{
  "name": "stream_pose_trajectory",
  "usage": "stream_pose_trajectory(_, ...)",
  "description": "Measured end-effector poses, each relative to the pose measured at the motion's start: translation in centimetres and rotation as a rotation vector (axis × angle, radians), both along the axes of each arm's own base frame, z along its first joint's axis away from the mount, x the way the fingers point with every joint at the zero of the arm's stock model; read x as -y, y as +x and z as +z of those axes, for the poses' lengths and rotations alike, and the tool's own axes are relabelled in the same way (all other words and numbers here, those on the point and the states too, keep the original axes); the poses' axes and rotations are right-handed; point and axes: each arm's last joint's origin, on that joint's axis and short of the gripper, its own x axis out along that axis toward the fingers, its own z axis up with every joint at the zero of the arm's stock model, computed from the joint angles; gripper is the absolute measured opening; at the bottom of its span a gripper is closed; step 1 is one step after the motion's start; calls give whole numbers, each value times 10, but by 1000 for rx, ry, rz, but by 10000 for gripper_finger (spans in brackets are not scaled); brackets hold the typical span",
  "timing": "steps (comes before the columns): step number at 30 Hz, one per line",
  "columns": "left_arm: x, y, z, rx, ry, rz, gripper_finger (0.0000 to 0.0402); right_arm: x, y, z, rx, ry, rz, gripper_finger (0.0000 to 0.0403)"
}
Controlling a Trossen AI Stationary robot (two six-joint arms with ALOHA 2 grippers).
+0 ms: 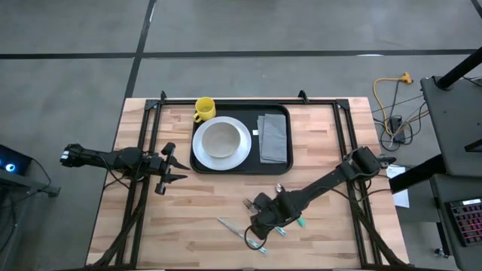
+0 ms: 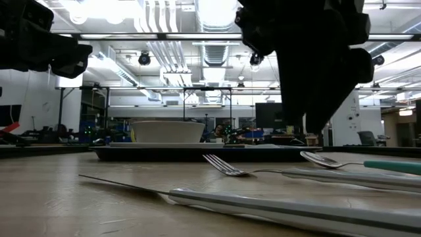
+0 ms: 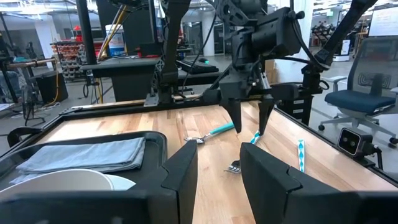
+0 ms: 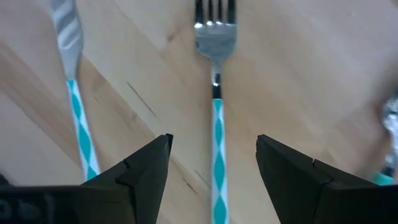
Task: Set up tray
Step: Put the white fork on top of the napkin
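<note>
The fork needs to go on the napkin, so my right gripper needs to grab it next by its teal-and-white handle (image 4: 219, 155).
The black tray (image 1: 280, 167) lies at the far middle of the wooden table. On it are a white plate with a bowl (image 1: 221, 140) and a folded grey napkin (image 1: 273, 138); a yellow mug (image 1: 204, 109) stands at its far left corner. A fork (image 4: 216, 93), a knife (image 4: 73, 93) and a spoon (image 4: 392, 115), the fork and knife with teal-and-white handles, lie flat on the table near the front edge. My right gripper (image 4: 213, 168) hangs open above the fork, pointing down, one finger on either side of its handle, touching nothing. My left gripper (image 1: 177, 167) waits open, level, left of the tray.
The black frame rails (image 1: 226, 101) run along the table's far edge and down both sides. In the low view the fork (image 2: 227, 168) and spoon (image 2: 322, 159) lie in front of the tray (image 2: 191, 153), with the knife (image 2: 217, 197) nearest. Bare wood lies between tray and cutlery.
</note>
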Motion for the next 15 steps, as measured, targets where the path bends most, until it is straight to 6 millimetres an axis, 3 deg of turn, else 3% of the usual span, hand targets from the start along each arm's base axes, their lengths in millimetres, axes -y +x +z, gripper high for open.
stream_pose_trajectory(15, 0, 0, 0, 0, 0, 0, 102, 2, -8, -27, -23, 68, -12, 226)
